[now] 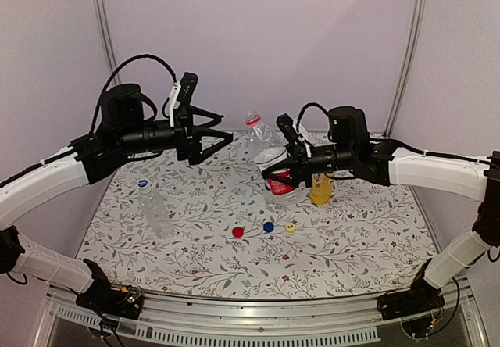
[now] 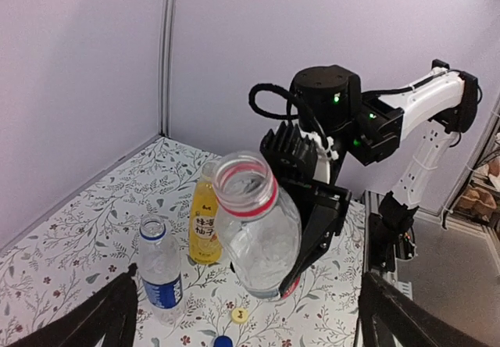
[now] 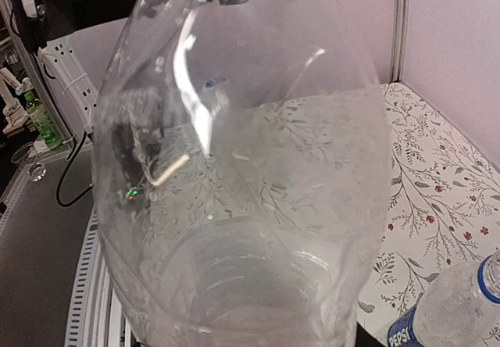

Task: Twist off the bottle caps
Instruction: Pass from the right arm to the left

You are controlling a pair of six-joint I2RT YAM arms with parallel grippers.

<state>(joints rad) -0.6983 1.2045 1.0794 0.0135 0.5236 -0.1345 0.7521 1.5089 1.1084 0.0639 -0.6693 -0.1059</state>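
I should next use my left gripper to grab the clear bottle by its uncapped neck, which leaves the bottom of the bottle free to set the bottle upright.
My right gripper is shut on the lower body of a clear bottle with a red-white label, holding it tilted. Its neck carries a red ring and no cap. In the right wrist view this bottle fills the frame and hides the jaws. A black finger of the right gripper lies along its side. My left gripper hangs open and empty, to the left of the neck. The yellow bottle and the blue-label bottle stand uncapped on the table.
Three loose caps lie in a row on the floral table: red, blue and yellow. White walls with metal posts close the back and sides. The blue-label bottle also shows at the lower right of the right wrist view.
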